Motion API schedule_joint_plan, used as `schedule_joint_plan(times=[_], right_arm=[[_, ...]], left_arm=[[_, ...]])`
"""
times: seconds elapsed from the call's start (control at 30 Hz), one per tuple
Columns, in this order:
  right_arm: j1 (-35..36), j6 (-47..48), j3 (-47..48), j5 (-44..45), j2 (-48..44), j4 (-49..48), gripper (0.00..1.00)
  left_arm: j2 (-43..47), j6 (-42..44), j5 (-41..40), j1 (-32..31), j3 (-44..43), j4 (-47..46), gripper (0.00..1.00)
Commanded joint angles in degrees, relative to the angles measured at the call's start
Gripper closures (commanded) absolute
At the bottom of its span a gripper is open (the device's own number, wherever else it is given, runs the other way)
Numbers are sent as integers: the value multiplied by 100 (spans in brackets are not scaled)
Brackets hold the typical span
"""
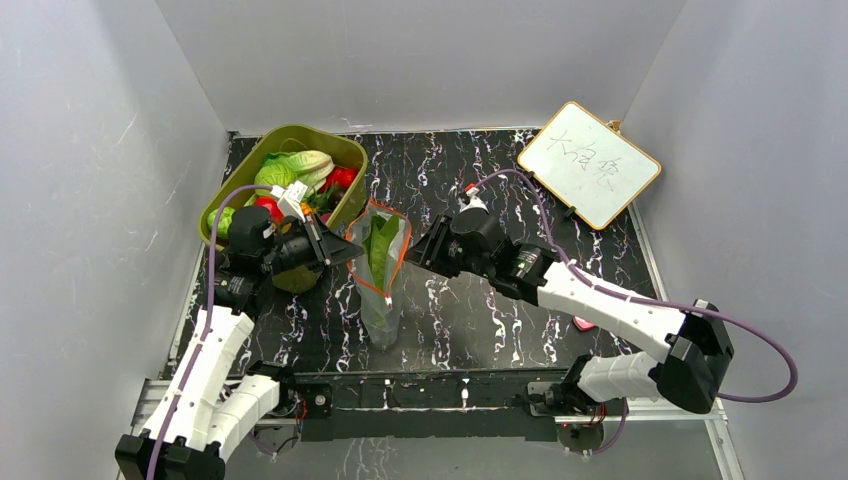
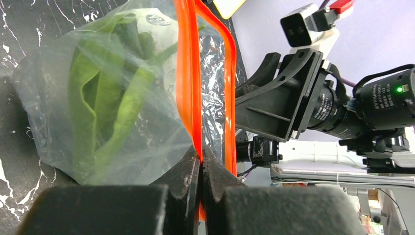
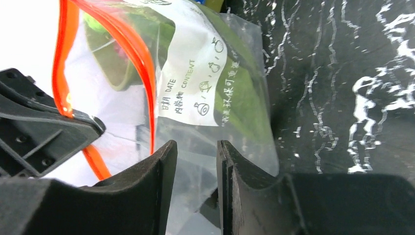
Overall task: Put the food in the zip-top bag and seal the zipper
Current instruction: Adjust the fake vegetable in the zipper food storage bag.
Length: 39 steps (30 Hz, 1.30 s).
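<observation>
My fingers straddle bag film beside the zipper's nearer red-orange strip and closing now would miss it, so my right gripper first moves toward it, then closes on it.
The zip-top bag (image 1: 383,275) stands in the middle of the table with its mouth open and a long green leaf (image 1: 381,245) inside. My left gripper (image 1: 348,251) is shut on the zipper's (image 2: 188,73) left-hand red-orange strip (image 2: 201,155). My right gripper (image 1: 418,252) is at the bag's right side, its fingers (image 3: 161,161) a little apart with clear bag film (image 3: 195,152) in the gap. The leaf also shows through the plastic (image 2: 122,107). More food lies in the tub: a pale green cabbage (image 1: 300,165) and red fruits (image 1: 342,178). The small white slider tab is at the front end of the zipper.
The olive-green oval tub (image 1: 240,195) stands at the back left, right behind my left arm. A white wood-framed board (image 1: 588,163) leans at the back right. Grey walls close in the table on three sides.
</observation>
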<state>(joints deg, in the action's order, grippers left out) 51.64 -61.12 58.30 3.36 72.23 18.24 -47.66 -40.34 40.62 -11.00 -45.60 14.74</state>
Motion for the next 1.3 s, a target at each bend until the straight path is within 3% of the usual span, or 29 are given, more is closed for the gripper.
schedule_joint_plan(times=[0.0, 0.17, 0.3, 0.53, 0.73, 0.8, 0.87, 0.97, 1.27], right_arm=[[2, -629, -134, -299, 29, -1328, 66], [4, -703, -125, 128, -173, -1086, 63], [4, -637, -189, 693, -505, -819, 53], [2, -629, -73, 450, -235, -1037, 50], [4, -233, 415, 46, 356, -847, 60], [4, -9, 611, 12, 509, -677, 74], [3, 300, 849, 134, 527, -443, 98], [20, 618, 1379, 434, 415, 551, 100], [220, 1170, 1474, 830, 281, 1227, 100]], left_arm=[[79, -60, 232, 2, 33, -136, 100], [66, -40, 227, 2, 69, -157, 100], [60, 31, 224, 2, 33, -97, 100], [68, 31, 286, 3, 56, -131, 100], [108, 3, 309, 2, 129, -156, 100], [120, -9, 299, 2, 163, -177, 100], [106, -8, 289, 2, 138, -176, 100], [31, 275, 35, 2, -91, 132, 100], [-380, 271, 26, 2, -354, 13, 100]])
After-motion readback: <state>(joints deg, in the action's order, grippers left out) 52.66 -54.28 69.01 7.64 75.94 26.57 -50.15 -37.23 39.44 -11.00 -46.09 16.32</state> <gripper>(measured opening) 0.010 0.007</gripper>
